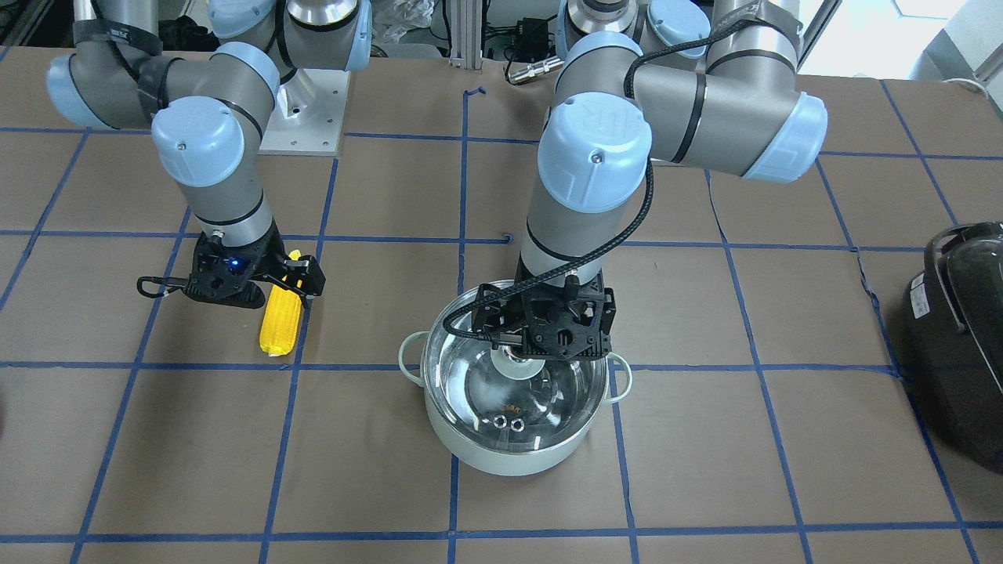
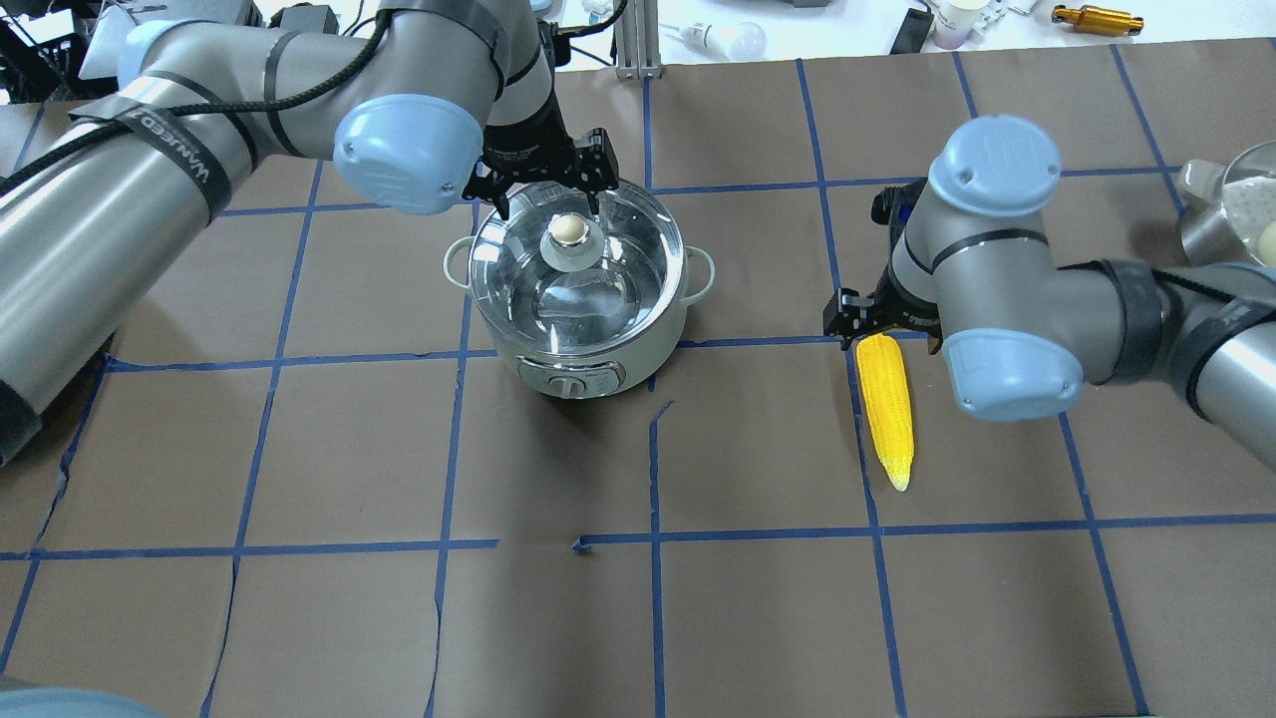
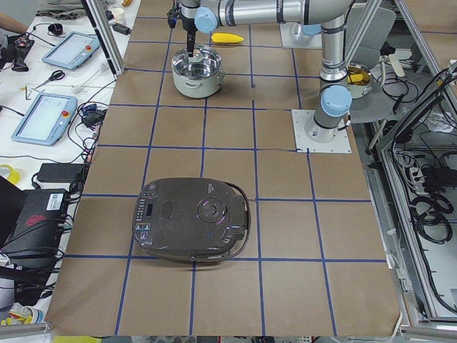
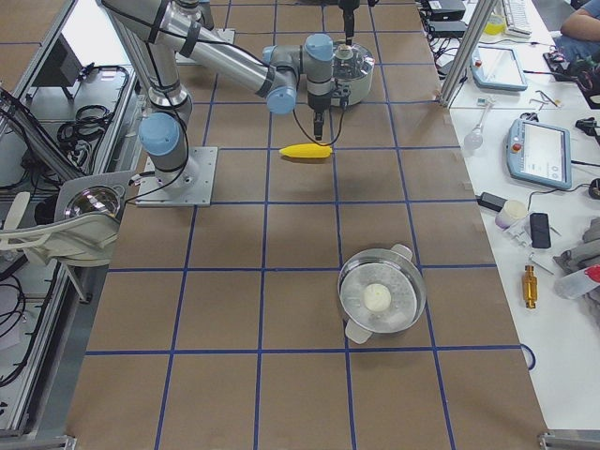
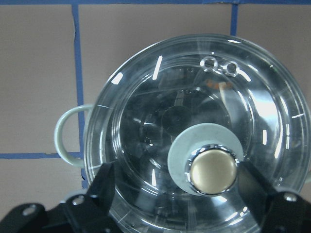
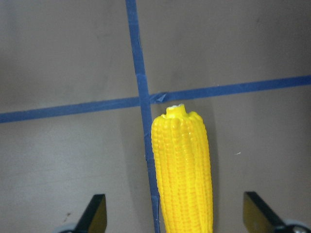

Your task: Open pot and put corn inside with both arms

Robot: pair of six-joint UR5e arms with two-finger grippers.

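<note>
My right gripper needs to put the corn inside the pot next, so it should grab the corn by its narrower end (image 6: 186, 213).
The pot (image 1: 509, 458) stands mid-table with its glass lid (image 2: 598, 289) on. The lid's knob (image 5: 213, 170) shows between my left gripper's fingers. My left gripper (image 1: 560, 333) is open and hangs just above the lid, its fingers (image 5: 104, 191) on either side of the knob and apart from it. The corn (image 2: 885, 404) lies flat on the table to the pot's right. My right gripper (image 2: 877, 324) is open and low over the corn's thick end. Its fingertips (image 6: 95, 213) straddle the cob (image 6: 183, 170) without touching it.
A large black appliance (image 1: 960, 329) sits at the table's end on my left. An open steel pot with a round, pale thing inside (image 4: 382, 295) stands at the end on my right. Blue tape lines grid the brown table cover (image 2: 558, 618).
</note>
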